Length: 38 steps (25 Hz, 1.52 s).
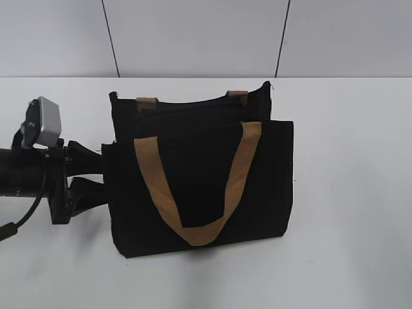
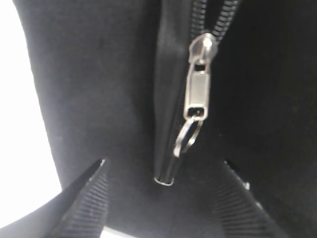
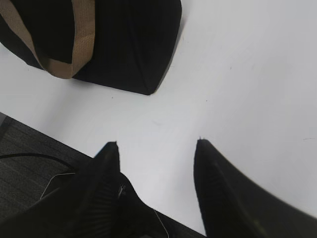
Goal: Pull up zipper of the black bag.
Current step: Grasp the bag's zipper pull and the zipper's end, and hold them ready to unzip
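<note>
The left gripper needs to grab the zipper by its tail end [image 2: 164, 175] next, so that the black zipper's silver pull tab [image 2: 197, 93] stays free to be pulled up.
The black bag [image 1: 199, 187] lies on the white table with its tan handles [image 1: 154, 180] on top. My left gripper [image 1: 102, 172] is at the bag's left end, open. In the left wrist view its two fingers [image 2: 163, 163] stand apart on either side of the zipper's lower end, touching nothing I can see. The zipper [image 2: 171, 119] runs up the middle, and its silver pull tab [image 2: 197, 91] with a small ring hangs a little beyond the fingertips. My right gripper [image 3: 156, 144] is open and empty over bare table, away from the bag's corner [image 3: 124, 54].
The white table [image 1: 347, 225] spreads to the right of and in front of the bag. In the right wrist view the table's edge [image 3: 59, 144] and dark floor with a cable show at the lower left. A grey wall stands behind.
</note>
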Each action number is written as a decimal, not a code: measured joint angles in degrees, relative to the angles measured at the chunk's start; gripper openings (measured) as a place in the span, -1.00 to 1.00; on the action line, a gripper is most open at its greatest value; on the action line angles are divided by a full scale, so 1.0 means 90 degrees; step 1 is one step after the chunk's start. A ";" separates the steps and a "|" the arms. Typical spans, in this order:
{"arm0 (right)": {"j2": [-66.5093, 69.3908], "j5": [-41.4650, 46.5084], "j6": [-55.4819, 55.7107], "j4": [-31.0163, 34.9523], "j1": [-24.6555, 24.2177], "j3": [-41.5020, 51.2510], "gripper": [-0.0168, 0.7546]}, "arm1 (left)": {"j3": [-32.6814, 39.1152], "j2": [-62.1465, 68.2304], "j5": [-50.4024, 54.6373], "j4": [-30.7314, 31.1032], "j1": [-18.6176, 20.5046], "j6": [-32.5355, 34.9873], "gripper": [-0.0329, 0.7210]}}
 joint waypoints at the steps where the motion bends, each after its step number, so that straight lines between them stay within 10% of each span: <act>1: 0.0000 0.0000 0.0000 0.0005 0.0000 0.0000 0.03 | -0.0002 0.0046 0.0007 0.0000 0.0000 0.0000 0.41; 18: 0.0000 -0.0042 -0.0006 0.0005 0.0000 0.0000 0.03 | -0.0201 0.0223 -0.0470 -0.0013 -0.0456 0.0000 0.36; 28: 0.0000 -0.0042 -0.0006 0.0005 0.0000 0.0000 0.03 | -0.0217 0.0224 -0.0407 -0.0007 -0.0475 0.0000 -0.69; 38: 0.0000 -0.0042 -0.0006 0.0005 0.0000 0.0000 0.03 | -0.0217 0.0180 -0.0768 -0.0007 -0.0475 0.0000 -0.71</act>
